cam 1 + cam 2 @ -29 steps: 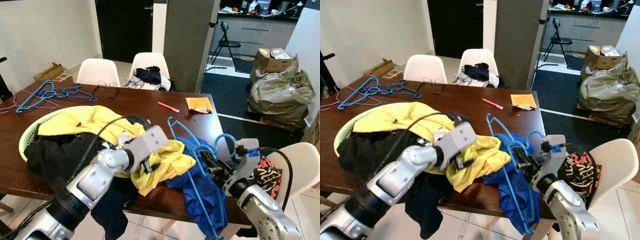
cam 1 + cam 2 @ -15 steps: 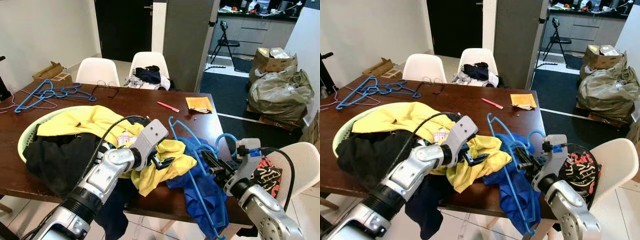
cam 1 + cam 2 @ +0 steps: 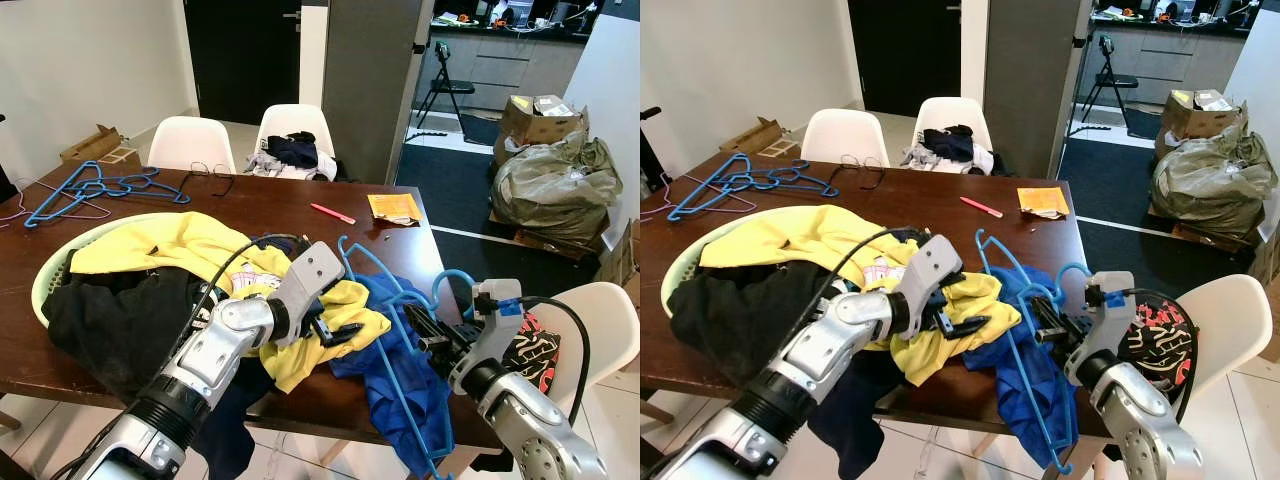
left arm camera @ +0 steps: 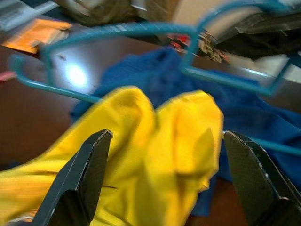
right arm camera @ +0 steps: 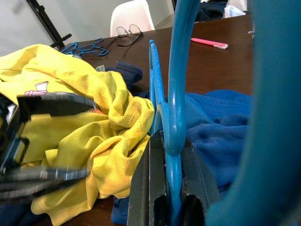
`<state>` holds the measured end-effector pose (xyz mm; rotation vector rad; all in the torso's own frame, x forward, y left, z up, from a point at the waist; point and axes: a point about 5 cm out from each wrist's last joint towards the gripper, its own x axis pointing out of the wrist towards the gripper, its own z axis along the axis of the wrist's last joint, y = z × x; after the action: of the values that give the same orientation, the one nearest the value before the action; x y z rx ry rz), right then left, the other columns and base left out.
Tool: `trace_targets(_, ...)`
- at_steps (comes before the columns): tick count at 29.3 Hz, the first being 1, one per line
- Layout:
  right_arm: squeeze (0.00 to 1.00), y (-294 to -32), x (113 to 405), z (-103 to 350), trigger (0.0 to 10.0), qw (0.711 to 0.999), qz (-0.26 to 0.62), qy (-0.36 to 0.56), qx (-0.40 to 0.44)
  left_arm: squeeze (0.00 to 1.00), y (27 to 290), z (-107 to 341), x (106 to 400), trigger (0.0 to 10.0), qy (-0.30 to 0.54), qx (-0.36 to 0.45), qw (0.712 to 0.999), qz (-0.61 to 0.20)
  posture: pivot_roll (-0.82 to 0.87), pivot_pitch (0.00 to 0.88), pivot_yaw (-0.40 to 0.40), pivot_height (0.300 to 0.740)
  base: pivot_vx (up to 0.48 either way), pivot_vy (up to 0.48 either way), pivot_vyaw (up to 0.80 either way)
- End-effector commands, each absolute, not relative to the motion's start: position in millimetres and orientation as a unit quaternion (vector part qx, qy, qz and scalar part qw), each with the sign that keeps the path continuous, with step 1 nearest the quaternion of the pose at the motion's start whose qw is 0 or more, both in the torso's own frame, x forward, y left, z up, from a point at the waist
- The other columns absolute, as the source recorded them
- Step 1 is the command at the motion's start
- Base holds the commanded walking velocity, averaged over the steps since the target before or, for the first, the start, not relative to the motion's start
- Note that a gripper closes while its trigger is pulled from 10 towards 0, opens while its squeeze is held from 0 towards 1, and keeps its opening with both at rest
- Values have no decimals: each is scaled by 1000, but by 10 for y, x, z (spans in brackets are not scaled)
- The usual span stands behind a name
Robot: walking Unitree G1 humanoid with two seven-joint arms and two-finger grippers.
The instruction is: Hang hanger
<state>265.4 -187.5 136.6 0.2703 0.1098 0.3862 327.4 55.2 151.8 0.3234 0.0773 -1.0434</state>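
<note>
The yellow shirt lies slack over the basket except for the raised fold at its loose end (image 3: 366, 321), so my left gripper should grab the shirt there next.
A blue plastic hanger (image 3: 385, 300) stands slanted over a blue garment (image 3: 405, 365) at the table's near right edge. My right gripper (image 3: 413, 320) is shut on the hanger's bar, which is pinched between the fingers (image 5: 153, 188) in the right wrist view. My left gripper (image 3: 340, 332) hovers open just above a fold of the yellow shirt (image 3: 190, 245), a little left of the hanger. The left wrist view has its two fingers (image 4: 80, 183) spread wide around the yellow cloth (image 4: 155, 155), with the hanger (image 4: 117, 30) and blue garment beyond.
A green laundry basket (image 3: 45, 275) holds yellow and black clothes at the left. A heap of blue hangers (image 3: 95, 185) lies at the far left. A pink pen (image 3: 335, 213) and an orange packet (image 3: 395, 207) lie farther back. White chairs (image 3: 195, 145) surround the table, one (image 3: 590, 310) close on the right.
My left gripper has reached forward and right across the yellow shirt toward the blue hanger, and its fingers now show spread apart. The right gripper keeps its hold on the hanger.
</note>
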Motion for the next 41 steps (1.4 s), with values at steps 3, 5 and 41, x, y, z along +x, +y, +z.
trace_targets(3, 0, -1894, 2638, 1394, 10000, 971, 188, 50, 138, 0, 543, 1344, 3263, 10000, 64, 168, 845, -503, -62, 0, -24, 740, 0, 0, 0)
trace_targets(5, 0, -1894, 2634, 1391, 10000, 971, 187, 50, 137, 0, 570, 1303, 3305, 10000, 69, 177, 850, -492, -63, 0, -25, 740, 0, 0, 0)
trace_targets(41, 0, -1907, 2594, 1392, 10000, 973, 178, 50, 137, 0, 490, 1334, 3445, 0, 38, 173, 833, -523, -91, 0, -16, 740, 0, 0, 0)
